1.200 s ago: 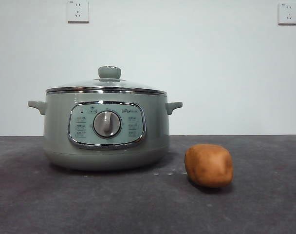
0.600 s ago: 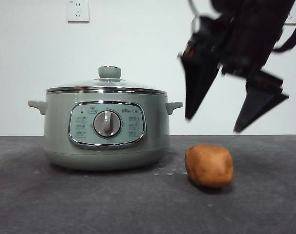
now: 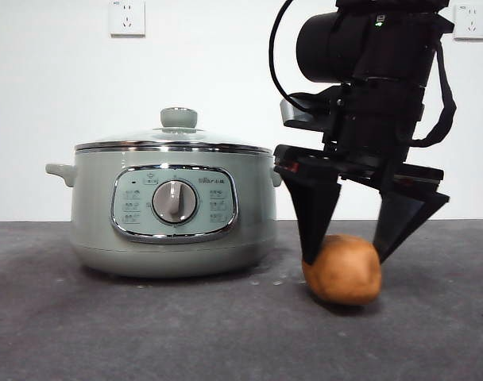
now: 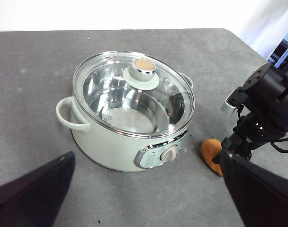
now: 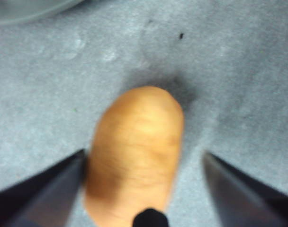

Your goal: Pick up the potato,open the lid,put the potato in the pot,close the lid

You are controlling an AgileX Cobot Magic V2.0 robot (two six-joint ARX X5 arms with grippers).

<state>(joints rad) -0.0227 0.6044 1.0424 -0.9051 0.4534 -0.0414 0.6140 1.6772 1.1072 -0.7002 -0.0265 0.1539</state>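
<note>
My right gripper grabs the potato by its plump rounded body [image 3: 342,270] next, to get it into the pot [image 3: 90,206].
The orange-brown potato [image 3: 342,274] lies on the grey table to the right of the pot [image 3: 90,206]. It also shows in the left wrist view [image 4: 210,149] and the right wrist view [image 5: 137,151]. My right gripper [image 3: 345,260] is open, its two jaws low on either side of the potato, with a gap on one side in the right wrist view [image 5: 144,152]. The glass lid [image 3: 174,140] with the pale green knob sits shut on the pot [image 4: 106,146]. My left gripper [image 4: 146,156] is open and empty, held high above the table in front of the pot.
The grey table [image 3: 146,333] meets a white wall with two sockets [image 3: 127,17] [image 3: 470,21]. The table's far corner [image 4: 227,30] lies beyond the pot. The right arm's black body [image 4: 267,99] stands beside the pot.
The right arm came into view from the upper right and dropped. Its open jaws went from above the potato to straddling it. Pot, lid and potato have not moved.
</note>
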